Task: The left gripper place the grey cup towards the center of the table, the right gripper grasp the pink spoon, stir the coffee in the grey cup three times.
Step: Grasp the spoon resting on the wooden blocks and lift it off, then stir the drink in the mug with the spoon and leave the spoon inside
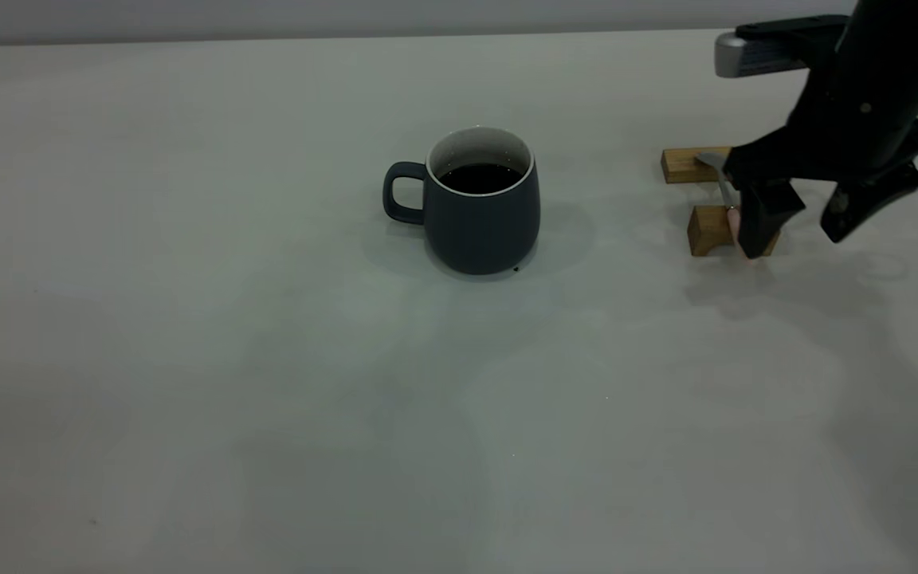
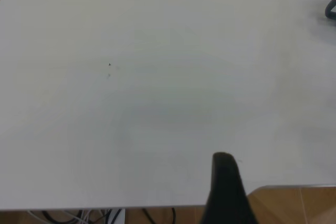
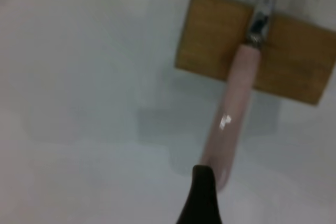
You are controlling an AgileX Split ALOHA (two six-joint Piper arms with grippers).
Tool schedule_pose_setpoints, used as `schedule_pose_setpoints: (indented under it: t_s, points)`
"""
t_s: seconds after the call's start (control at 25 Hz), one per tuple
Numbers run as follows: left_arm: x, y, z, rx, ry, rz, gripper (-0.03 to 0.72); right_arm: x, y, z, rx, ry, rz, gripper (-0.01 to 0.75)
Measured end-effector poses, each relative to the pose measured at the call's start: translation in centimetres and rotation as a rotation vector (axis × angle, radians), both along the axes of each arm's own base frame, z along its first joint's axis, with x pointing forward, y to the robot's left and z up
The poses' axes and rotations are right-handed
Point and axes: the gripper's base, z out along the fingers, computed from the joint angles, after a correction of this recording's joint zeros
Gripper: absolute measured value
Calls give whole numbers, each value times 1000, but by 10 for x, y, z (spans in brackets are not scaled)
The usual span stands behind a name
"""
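The spoon should be picked up next by its pink handle (image 1: 735, 225) with my right gripper, so that it can stir the coffee in the grey cup (image 1: 481, 215).
The grey cup (image 1: 481, 215) stands upright near the middle of the table (image 1: 188, 359), handle to the left, with dark coffee (image 1: 481, 177) inside. At the right the pink spoon (image 1: 723, 187) lies across two tan wooden blocks, bowl on the far one. My right gripper (image 1: 798, 235) is open and low over the spoon's pink handle end. In the right wrist view one finger (image 3: 202, 198) sits just beside the handle tip (image 3: 233, 103); the other finger is out of view. My left gripper is out of the exterior view; its wrist view shows one finger (image 2: 224, 182) over bare table.
The far wooden block (image 1: 686, 165) and the near one (image 1: 710, 229) stand under the spoon. The left wrist view shows the table's edge (image 2: 157, 206) with wooden floor and cables beyond it.
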Motion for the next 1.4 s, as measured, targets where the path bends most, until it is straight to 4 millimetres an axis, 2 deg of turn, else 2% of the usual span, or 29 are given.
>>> schedule_pose_setpoints:
  t_s: [0.28,0.52,0.68,0.8,0.88,1.0,1.04,1.2,1.32,1.4]
  points:
    - [0,0,0,0,0,0,591,9,20,-11,6,7,42,716]
    - [0,0,0,0,0,0,591,9,20,-20,2,28,43,701]
    - [0,0,0,0,0,0,591,7,20,-29,-2,44,41,652]
    - [0,0,0,0,0,0,590,7,19,-34,-4,40,41,546]
    - [0,0,0,0,0,0,590,10,20,-34,-4,28,41,415]
    - [0,0,0,0,0,0,590,18,22,-27,-5,28,52,175]
    - [0,0,0,0,0,0,590,21,23,-24,-5,41,55,119]
    - [0,0,0,0,0,0,590,35,29,9,3,152,57,125]
    - [0,0,0,0,0,0,590,48,37,61,56,195,22,125]
    - [0,0,0,0,0,0,590,58,44,105,116,176,-9,125]
